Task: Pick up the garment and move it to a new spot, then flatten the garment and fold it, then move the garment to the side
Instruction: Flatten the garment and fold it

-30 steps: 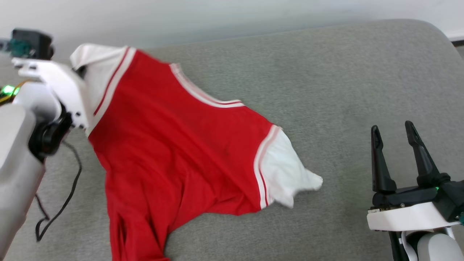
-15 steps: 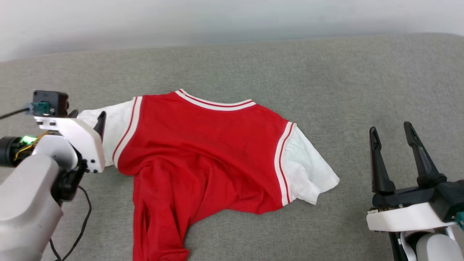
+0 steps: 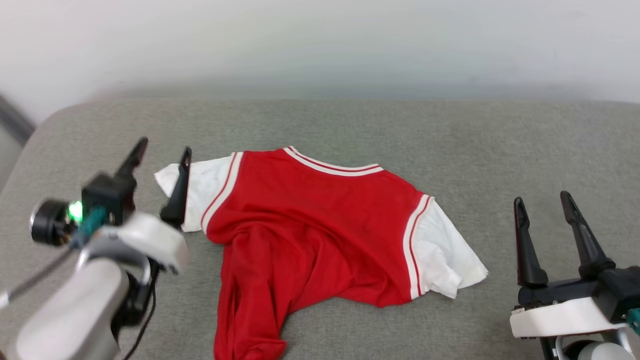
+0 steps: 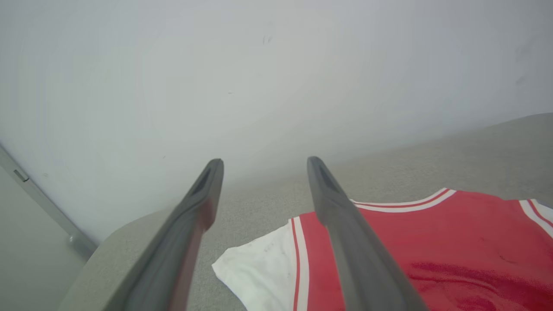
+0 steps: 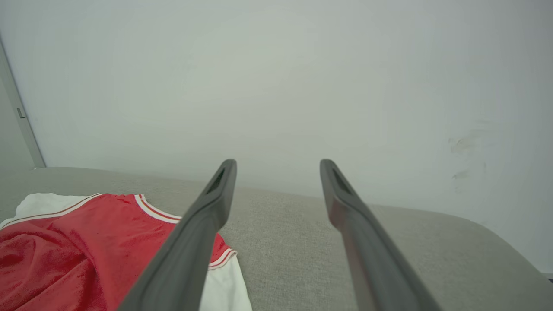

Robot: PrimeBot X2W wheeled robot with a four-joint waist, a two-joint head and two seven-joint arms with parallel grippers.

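The white sleeve (image 3: 207, 183) lies flat on the cushion, so the robot's left gripper needs to grab the outer cuff corner (image 3: 160, 174) of the jersey next, where its edge sticks out free.
The garment (image 3: 310, 220), a red jersey with white sleeves and striped trim, lies on the grey cushion, its lower body bunched into a narrow fold toward the front edge. My left gripper (image 3: 162, 150) stands open just left of the jersey's white left sleeve, empty. In the left wrist view the garment (image 4: 410, 259) lies below and right of the open left gripper (image 4: 261, 164). My right gripper (image 3: 542, 200) is open at the lower right, apart from the right sleeve. In the right wrist view the garment (image 5: 77, 250) lies to the left of the open right gripper (image 5: 278, 166).
The grey cushion (image 3: 500, 150) ends at a rounded left corner (image 3: 45, 125) and backs onto a pale wall (image 3: 320, 45). A black cable (image 3: 145, 325) hangs by my left arm. Bare cushion stretches right of the jersey.
My left gripper has opened and let go of the white sleeve, then lifted. The garment dropped flat onto the cushion. The head camera has shifted. The right gripper stayed open.
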